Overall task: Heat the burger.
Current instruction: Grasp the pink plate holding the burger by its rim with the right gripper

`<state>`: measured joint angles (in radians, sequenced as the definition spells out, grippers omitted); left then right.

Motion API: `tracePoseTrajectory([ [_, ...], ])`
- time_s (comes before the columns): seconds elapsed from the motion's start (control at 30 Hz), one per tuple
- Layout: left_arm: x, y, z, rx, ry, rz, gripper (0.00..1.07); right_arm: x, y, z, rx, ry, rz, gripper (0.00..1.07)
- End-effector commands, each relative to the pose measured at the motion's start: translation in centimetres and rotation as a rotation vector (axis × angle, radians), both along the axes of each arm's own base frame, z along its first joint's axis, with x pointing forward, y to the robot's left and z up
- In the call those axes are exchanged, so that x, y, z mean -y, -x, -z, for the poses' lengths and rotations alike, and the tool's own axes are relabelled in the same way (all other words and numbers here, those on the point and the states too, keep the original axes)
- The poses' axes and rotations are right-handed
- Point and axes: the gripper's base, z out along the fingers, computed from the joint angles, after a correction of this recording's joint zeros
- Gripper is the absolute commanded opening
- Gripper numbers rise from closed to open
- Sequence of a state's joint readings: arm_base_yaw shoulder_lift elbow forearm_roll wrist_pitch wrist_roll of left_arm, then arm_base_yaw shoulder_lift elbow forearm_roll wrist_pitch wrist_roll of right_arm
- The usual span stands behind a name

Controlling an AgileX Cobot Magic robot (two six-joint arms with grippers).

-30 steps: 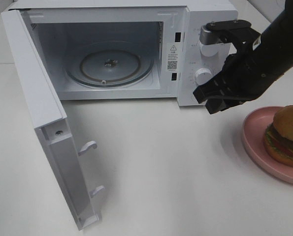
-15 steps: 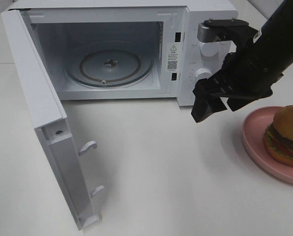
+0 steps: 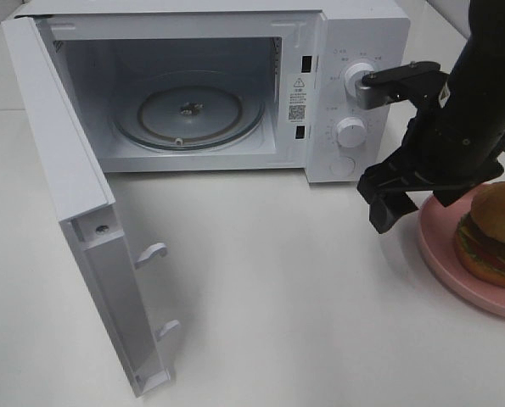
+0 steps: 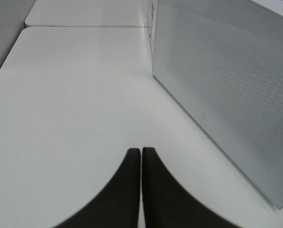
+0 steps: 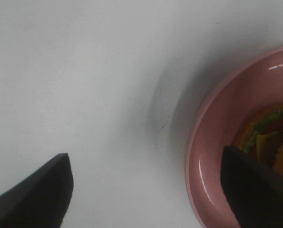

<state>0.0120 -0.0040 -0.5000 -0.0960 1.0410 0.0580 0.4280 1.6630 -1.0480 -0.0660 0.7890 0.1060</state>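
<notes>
I need to carry the burger into the microwave [image 3: 188,110], so next I need to grab the pink plate's rim [image 3: 428,246] with my right gripper.
The burger [image 3: 493,236] has a golden bun and layers of patty, cheese, tomato and lettuce. It sits on a pink plate [image 3: 439,246] at the right edge of the table. My right gripper [image 3: 415,208] hangs open just left of the burger, over the plate's near rim, with nothing between its fingers. The right wrist view shows the two dark fingers [image 5: 36,192] spread wide, the plate rim [image 5: 198,152] and a slice of the burger [image 5: 269,137] beside the far finger. My left gripper [image 4: 141,154] is shut and empty, high above the bare table.
The white microwave [image 3: 362,34] stands at the back with its door [image 3: 74,195] swung wide to the left and a glass turntable [image 3: 188,110] inside. The left wrist view shows the door's outer face [image 4: 227,90] close by. Control knobs [image 3: 350,131] are just behind the right arm.
The right gripper has opened wide, then swung right and down from in front of the microwave's knobs to the plate's left rim. The burger and the microwave have not moved.
</notes>
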Motion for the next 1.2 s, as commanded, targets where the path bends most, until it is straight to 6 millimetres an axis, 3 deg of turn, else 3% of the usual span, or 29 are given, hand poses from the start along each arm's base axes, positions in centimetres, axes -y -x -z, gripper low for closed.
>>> tracePoseTrajectory([
  [0.03, 0.0, 0.3, 0.0, 0.027, 0.002, -0.003, 0.0, 0.0, -0.5, 1.0, -0.012, 0.03, 0.019, 0.76],
  [0.57, 0.0, 0.3, 0.0, 0.027, 0.002, -0.003, 0.0, -0.1, -2.5, 7.7, -0.066, 0.138, 0.043, 0.76],
  [1.2, 0.0, 0.3, 0.0, 0.027, 0.002, -0.003, 0.0, -0.2, -3.0, 9.9, -0.07, 0.147, 0.045, 0.75],
])
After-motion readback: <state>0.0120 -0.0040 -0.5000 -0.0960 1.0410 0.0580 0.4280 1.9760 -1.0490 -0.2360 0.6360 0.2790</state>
